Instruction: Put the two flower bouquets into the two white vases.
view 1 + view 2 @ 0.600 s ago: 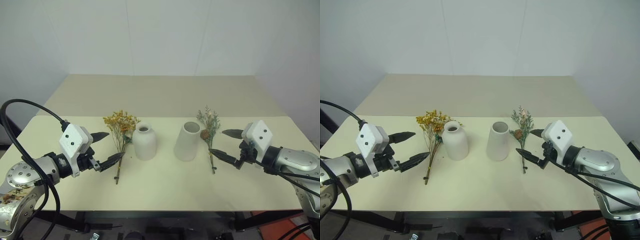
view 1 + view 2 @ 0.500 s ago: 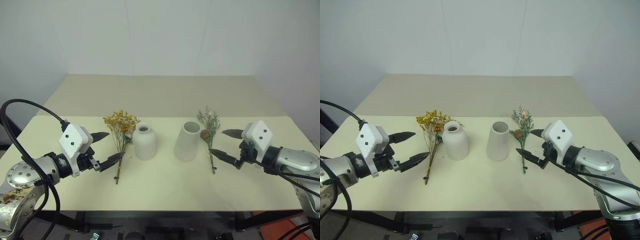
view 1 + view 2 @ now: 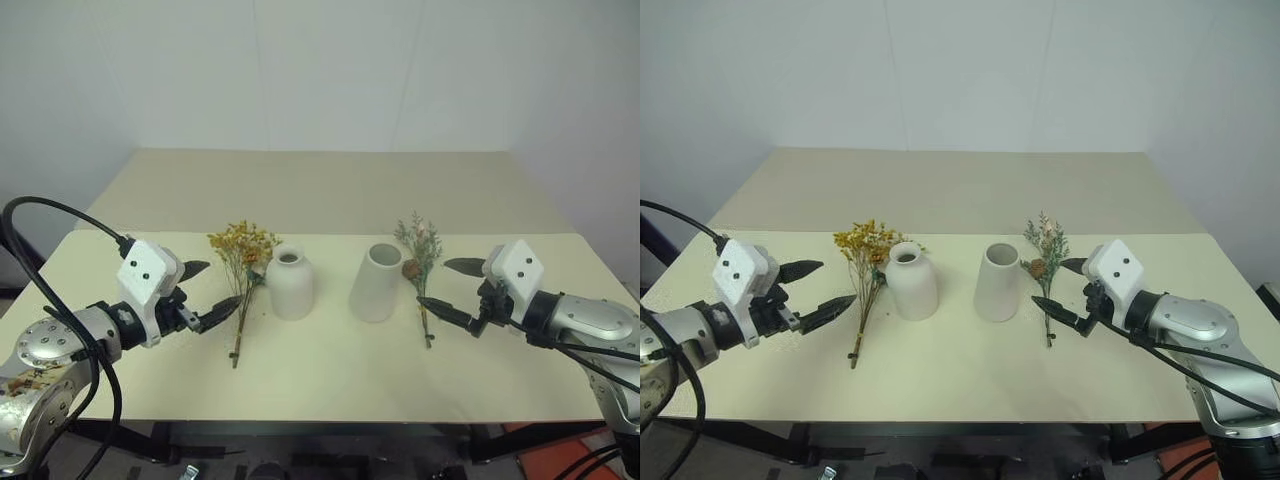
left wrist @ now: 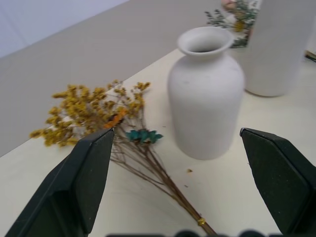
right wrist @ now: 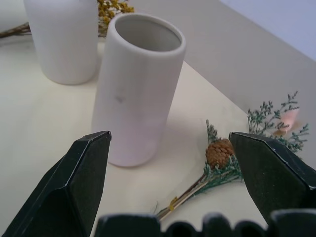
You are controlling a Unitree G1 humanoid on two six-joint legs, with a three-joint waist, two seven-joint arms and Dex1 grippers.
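Note:
The yellow-orange bouquet (image 3: 243, 247) has bundled stems, and my left gripper will grab it by them next. Then I will stand the bouquet in a white vase (image 3: 291, 288).
On the cream table (image 3: 330, 385), the yellow-orange bouquet (image 3: 243, 247) lies flat with its stems toward me, just left of the squat narrow-necked white vase (image 3: 290, 286). The taller wide-mouthed white vase (image 3: 376, 284) stands to that vase's right. Flat beside the tall vase, on its right, lies the grey-green bouquet (image 3: 419, 246) with a pinecone (image 5: 219, 153). My left gripper (image 3: 216, 286) hovers open left of the yellow stems (image 4: 163, 180), holding nothing. My right gripper (image 3: 436, 283) hovers open over the green bouquet's stem, also holding nothing.
A second beige table (image 3: 320, 185) adjoins the far edge, and a white wall stands behind it. The near table edge (image 3: 330, 418) runs just below both arms. Both vases stand upright with a gap between them.
My left gripper has shifted slightly left, away from the yellow bouquet's stems. The right arm, both bouquets and both vases stay as they were.

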